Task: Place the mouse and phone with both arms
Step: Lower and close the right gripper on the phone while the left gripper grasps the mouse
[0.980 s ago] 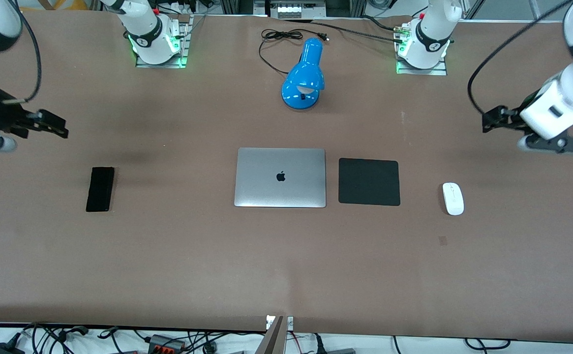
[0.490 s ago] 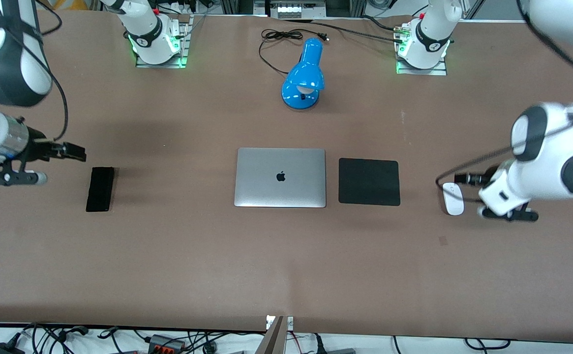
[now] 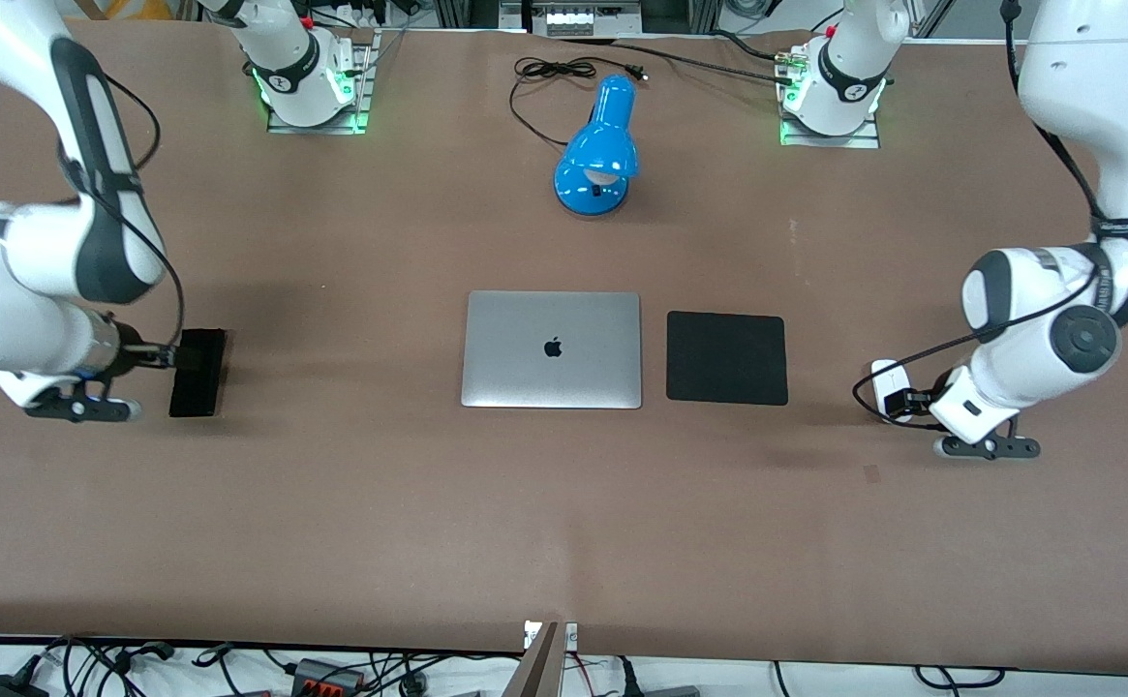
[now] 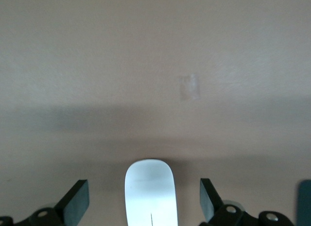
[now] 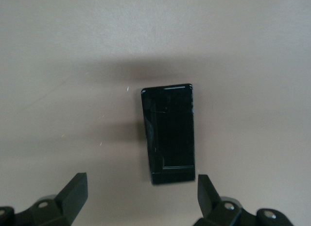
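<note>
The white mouse point(image 3: 883, 378) needs to go on the black mouse pad point(image 3: 727, 358). My left gripper should grab the mouse by its long side edges next.
The white mouse point(image 3: 883, 378) lies on the table toward the left arm's end. My left gripper point(image 3: 899, 399) is low over it and open. In the left wrist view the mouse point(image 4: 149, 192) sits between the two spread fingers point(image 4: 77, 201), apart from both. The black phone point(image 3: 198, 373) lies toward the right arm's end. My right gripper point(image 3: 165, 358) is low beside its edge and open. In the right wrist view the phone point(image 5: 170, 133) lies just ahead of the spread fingers point(image 5: 206, 194), untouched.
A closed silver laptop point(image 3: 552, 348) lies mid-table with a black mouse pad point(image 3: 726, 357) beside it, between the laptop and the mouse. A blue desk lamp point(image 3: 600, 145) and its black cable point(image 3: 554, 73) lie nearer the bases.
Both arms swung in and down from the table ends. The left gripper came over the mouse and the right gripper came beside the phone. Mouse and phone have not moved.
</note>
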Robot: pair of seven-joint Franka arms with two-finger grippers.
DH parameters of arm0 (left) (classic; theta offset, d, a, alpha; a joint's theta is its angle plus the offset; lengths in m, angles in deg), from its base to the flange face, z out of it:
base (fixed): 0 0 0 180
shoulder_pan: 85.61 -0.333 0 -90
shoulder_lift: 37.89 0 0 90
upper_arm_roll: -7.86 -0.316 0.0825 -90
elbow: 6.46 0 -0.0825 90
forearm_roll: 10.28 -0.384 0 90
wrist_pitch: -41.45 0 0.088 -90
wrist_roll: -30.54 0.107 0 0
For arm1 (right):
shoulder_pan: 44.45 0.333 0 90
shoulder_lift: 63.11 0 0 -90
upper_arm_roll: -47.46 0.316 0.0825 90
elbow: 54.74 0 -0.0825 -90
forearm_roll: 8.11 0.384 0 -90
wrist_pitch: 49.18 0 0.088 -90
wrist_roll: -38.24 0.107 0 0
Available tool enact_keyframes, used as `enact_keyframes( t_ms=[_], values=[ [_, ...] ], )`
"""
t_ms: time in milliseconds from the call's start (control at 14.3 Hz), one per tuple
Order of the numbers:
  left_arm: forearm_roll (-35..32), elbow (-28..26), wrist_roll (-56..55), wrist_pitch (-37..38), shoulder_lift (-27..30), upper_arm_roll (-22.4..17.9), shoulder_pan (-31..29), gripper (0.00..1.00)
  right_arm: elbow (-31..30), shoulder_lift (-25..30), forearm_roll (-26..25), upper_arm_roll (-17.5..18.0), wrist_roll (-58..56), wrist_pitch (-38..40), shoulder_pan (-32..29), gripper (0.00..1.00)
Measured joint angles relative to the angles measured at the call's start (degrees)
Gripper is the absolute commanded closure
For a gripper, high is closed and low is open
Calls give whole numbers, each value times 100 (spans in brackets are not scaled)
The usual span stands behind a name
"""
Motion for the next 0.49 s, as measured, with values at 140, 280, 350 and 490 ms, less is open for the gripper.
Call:
enact_keyframes(
  t_ms=[140, 280, 350, 490],
  values=[
    [0, -495, 0, -644, 1, 1, -13, 0, 2, -322, -1, -11, 12, -310, -59, 0],
    [0, -702, 0, -865, 2, 10, -13, 0, 11, -480, -1, -16, 12, -438, -137, 0],
    [0, -724, 0, -885, 7, 15, -13, 0, 12, -488, -1, -16, 12, -446, -157, 0],
    [0, -726, 0, -888, 27, 22, -12, 0, 32, -473, -1, -13, 12, -446, -161, 0]
  ],
)
